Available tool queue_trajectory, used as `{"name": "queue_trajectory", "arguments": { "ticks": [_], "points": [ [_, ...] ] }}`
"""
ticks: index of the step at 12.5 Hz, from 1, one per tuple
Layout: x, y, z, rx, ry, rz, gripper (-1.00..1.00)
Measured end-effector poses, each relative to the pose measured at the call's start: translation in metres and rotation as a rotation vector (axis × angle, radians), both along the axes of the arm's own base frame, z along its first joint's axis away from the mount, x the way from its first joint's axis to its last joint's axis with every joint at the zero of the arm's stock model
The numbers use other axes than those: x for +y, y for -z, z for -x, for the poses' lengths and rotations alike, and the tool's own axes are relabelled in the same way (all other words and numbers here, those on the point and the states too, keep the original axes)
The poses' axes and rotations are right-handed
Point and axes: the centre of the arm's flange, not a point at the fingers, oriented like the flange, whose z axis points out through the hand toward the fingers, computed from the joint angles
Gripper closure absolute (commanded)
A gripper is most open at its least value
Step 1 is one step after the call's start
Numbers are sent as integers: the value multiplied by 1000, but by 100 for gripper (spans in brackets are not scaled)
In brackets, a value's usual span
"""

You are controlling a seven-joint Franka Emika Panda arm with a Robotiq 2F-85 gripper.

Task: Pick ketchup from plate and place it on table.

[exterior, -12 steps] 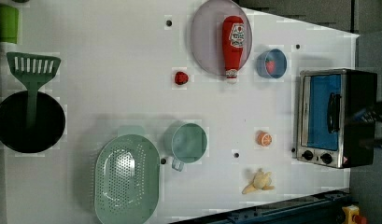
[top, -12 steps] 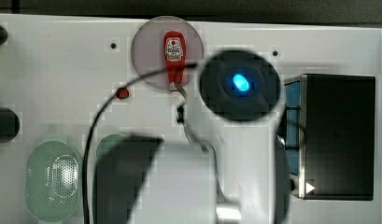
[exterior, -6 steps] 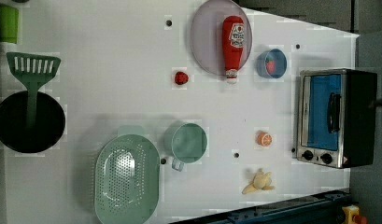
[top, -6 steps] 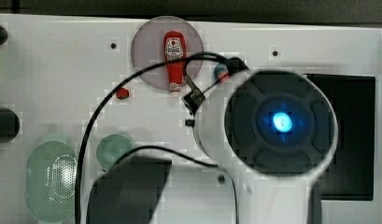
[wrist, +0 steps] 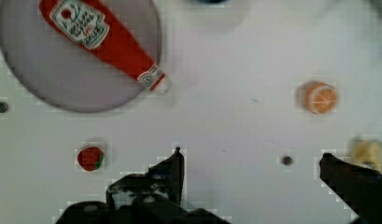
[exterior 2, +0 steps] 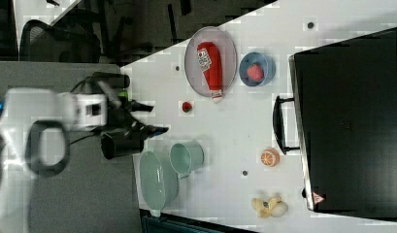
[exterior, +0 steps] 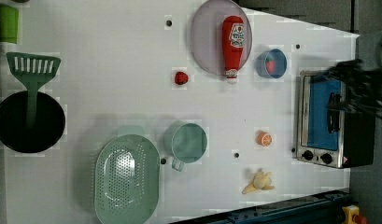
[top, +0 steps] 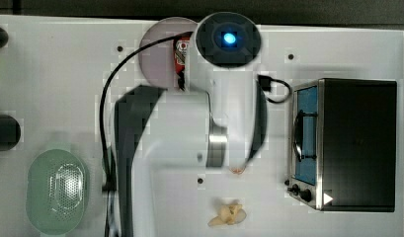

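The gripper grabs the ketchup by its red body between label and cap point(exterior: 232, 58) next, to shift it from the plate point(exterior: 207, 37) onto the white table.
The ketchup point(exterior: 232, 44), a slim red bottle with a white label, lies on the large lilac-grey plate point(exterior: 207, 37) at the far side of the white table point(exterior: 109, 70). Its whitish cap pokes over the plate's rim. In the wrist view the ketchup point(wrist: 104, 42) and the plate point(wrist: 53, 79) lie well ahead of my gripper point(wrist: 251, 161), which is open wide with nothing between its fingers. In the right view the gripper point(exterior 2: 152, 119) hangs high, clear of the table. In the top view the arm hides most of the ketchup point(top: 180, 54).
A blue dish point(exterior: 271, 64) holding a strawberry sits beside the plate, next to a toaster oven point(exterior: 326, 121). A small red strawberry point(exterior: 180, 78), orange slice point(exterior: 264, 138), banana point(exterior: 258, 182), teal cup point(exterior: 188, 142), colander point(exterior: 127, 177) and black pan point(exterior: 30, 121) with a spatula dot the table.
In the top view the arm has swung up toward the plate and now covers part of the ketchup. Nothing on the table has moved.
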Motion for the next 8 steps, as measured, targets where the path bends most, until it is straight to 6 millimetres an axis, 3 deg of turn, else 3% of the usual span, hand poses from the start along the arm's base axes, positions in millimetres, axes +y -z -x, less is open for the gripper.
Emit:
{"name": "queue_trajectory", "arguments": {
  "ticks": [2, 4, 8],
  "points": [
    [11, 52, -12, 30, -57, -22, -100],
    [17, 92, -17, 54, -143, -41, -100],
    [27, 135, -43, -6, -392, -87, -100]
  ]
}}
